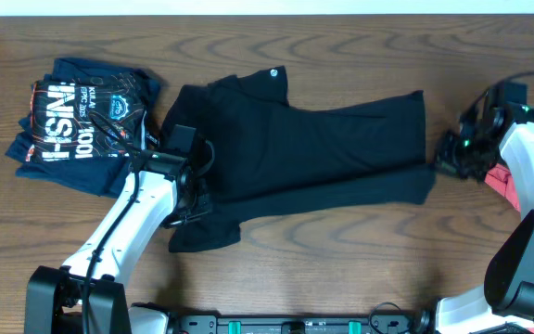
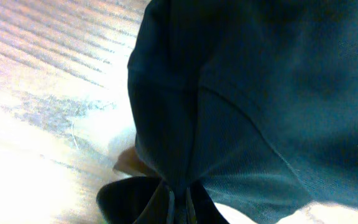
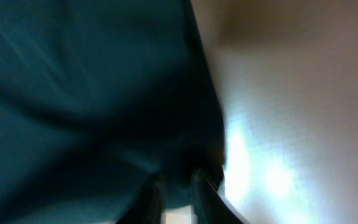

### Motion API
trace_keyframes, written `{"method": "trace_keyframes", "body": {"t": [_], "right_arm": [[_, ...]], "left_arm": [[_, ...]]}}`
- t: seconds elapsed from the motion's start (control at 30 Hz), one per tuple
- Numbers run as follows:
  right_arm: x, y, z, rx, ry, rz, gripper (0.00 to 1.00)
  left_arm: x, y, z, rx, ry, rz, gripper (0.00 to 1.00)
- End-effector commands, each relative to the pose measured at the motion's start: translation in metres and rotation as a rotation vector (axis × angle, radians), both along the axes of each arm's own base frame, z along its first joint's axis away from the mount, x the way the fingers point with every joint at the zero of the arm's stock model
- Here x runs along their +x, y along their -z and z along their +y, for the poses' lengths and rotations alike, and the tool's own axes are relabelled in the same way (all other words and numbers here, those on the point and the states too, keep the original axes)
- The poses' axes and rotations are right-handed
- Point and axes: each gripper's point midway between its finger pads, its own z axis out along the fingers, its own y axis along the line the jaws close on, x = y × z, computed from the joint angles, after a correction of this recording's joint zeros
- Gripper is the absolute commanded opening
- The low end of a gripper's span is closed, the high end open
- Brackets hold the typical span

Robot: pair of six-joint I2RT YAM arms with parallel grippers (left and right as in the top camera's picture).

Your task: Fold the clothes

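Next, my right gripper grabs the black T-shirt [image 1: 323,139] by its hem opposite my left gripper to spread the shirt taut for folding.
A large black T-shirt [image 1: 323,139] lies partly folded across the middle of the table, its lower left corner bunched. My left gripper [image 1: 196,190] is at that corner, shut on the fabric. In the left wrist view the cloth [image 2: 260,93] gathers into a pleat pinched between the closed fingers of the left gripper [image 2: 180,206]. My right gripper [image 1: 443,160] sits at the shirt's right edge. In the right wrist view the right gripper [image 3: 178,194] has its fingers slightly apart, with the shirt's hem [image 3: 73,93] between the tips and bright table showing through the gap.
A folded navy printed shirt [image 1: 82,121] lies at the far left. A coral-red garment [image 1: 501,181] shows at the right, partly hidden under the right arm. The wooden table [image 1: 341,250] is bare in front of the black shirt.
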Motion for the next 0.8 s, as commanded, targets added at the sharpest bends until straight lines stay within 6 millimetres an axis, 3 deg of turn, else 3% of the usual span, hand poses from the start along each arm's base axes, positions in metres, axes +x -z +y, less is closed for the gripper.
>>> {"method": "trace_keyframes", "body": {"t": [0.0,0.07,0.13,0.23,0.3,0.43,0.63,0.77], "right_arm": [[0.029,-0.004,0.013,0.028,-0.015,-0.101,0.30],[0.037,-0.005,0.017,0.023,-0.031,-0.130,0.33],[0.031,-0.003,0.023,0.028,-0.044,-0.102,0.34],[-0.001,0.007,0.020,-0.016,-0.037,0.041,0.36],[-0.030,0.012,0.006,-0.101,-0.019,0.173,0.37],[-0.068,0.015,-0.023,-0.274,0.056,0.340,0.39],[-0.072,0.044,-0.009,-0.205,0.057,0.317,0.41],[-0.074,0.069,0.016,-0.074,-0.010,0.267,0.40]], "left_arm": [[0.011,-0.008,0.004,0.022,0.006,-0.055,0.06],[0.016,-0.008,0.003,0.018,0.006,-0.073,0.06],[0.019,-0.008,0.002,0.015,0.005,-0.085,0.06],[0.019,-0.008,0.002,0.016,0.006,-0.086,0.06],[0.019,-0.008,0.002,0.016,0.006,-0.085,0.06],[0.022,-0.009,0.002,0.014,0.028,-0.099,0.06],[0.051,-0.026,-0.007,-0.017,0.028,-0.207,0.06],[0.067,-0.044,-0.008,-0.010,0.070,-0.258,0.06]]}}
